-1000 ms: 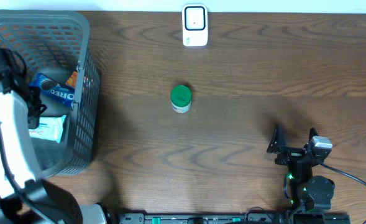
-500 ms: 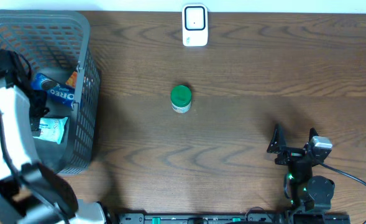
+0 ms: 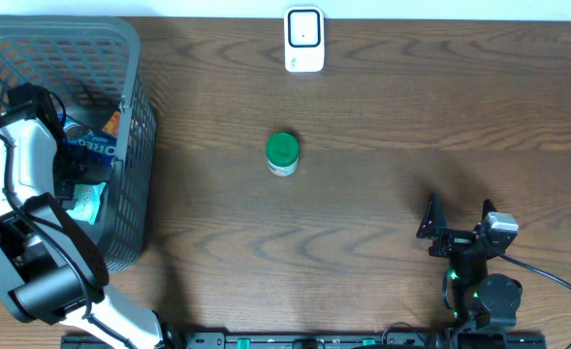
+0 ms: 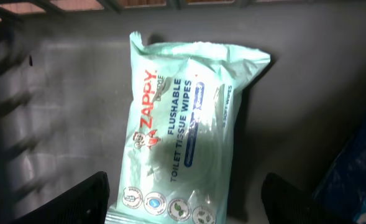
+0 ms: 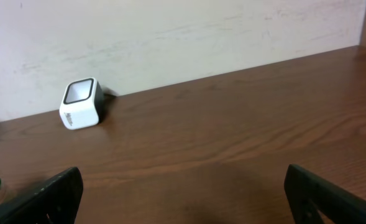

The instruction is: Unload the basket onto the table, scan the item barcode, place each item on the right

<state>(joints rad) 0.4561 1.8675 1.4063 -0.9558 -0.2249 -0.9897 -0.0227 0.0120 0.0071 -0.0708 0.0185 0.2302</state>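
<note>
The wipes pack's flat sides need to stay free to scan the barcode. My left gripper should next grab the pack by its sides around its middle.
A pale green pack of flushable wipes [image 4: 183,124] lies flat on the floor of the grey basket [image 3: 135,145]. My left gripper [image 4: 189,202] hangs just above the pack's near end, open, with one finger on each side and nothing gripped. From overhead, the left arm [image 3: 28,145] reaches into the basket and covers most of the pack [image 3: 89,202]. The white scanner [image 3: 304,40] stands at the table's far edge and also shows in the right wrist view [image 5: 82,103]. My right gripper [image 3: 458,211] rests open and empty near the front right [image 5: 186,205].
A blue Oreo pack [image 3: 93,145] lies in the basket beside the wipes, seen as blue wrapping [image 4: 356,174] to the right of my left fingers. A green-lidded jar [image 3: 282,153] stands mid-table. The basket's mesh walls close in the left arm.
The left arm has swung further down into the basket over the wipes pack and its jaws have stayed open. The right arm has not moved.
</note>
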